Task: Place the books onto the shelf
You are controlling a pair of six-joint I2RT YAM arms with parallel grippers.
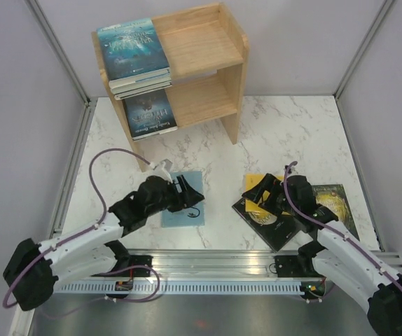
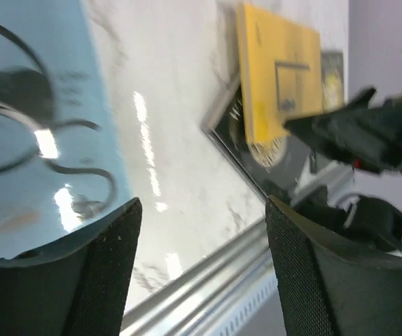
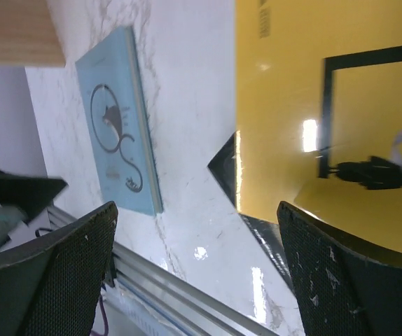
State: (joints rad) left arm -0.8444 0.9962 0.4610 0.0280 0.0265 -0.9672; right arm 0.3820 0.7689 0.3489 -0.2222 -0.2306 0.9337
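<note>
My left gripper grabs the pale blue book by its spine edge [image 1: 164, 216] next, leaving the opposite edge free for my right gripper.
The wooden shelf [image 1: 208, 49] stands at the back; a stack of books [image 1: 132, 52] lies on its top tier and a dark blue book [image 1: 150, 113] on the lower tier. A pale blue book [image 1: 176, 210] [image 2: 19, 140] [image 3: 117, 147] lies flat on the table, and my left gripper [image 1: 192, 194] [image 2: 201, 266] hovers open over its right part, holding nothing. To the right, a yellow book [image 1: 253, 183] [image 3: 327, 105] [image 2: 278, 77] rests on a black book [image 1: 274, 225] [image 2: 257, 161], with a green-gold book [image 1: 335, 203] beside them. My right gripper [image 1: 260, 199] [image 3: 201, 273] is open just above the yellow book's edge.
A metal rail [image 1: 208, 262] [image 2: 208, 273] [image 3: 187, 294] runs along the near table edge under both arms. Grey walls close in the left, right and back sides. Bare marble table [image 1: 218, 168] lies between the two book groups and in front of the shelf.
</note>
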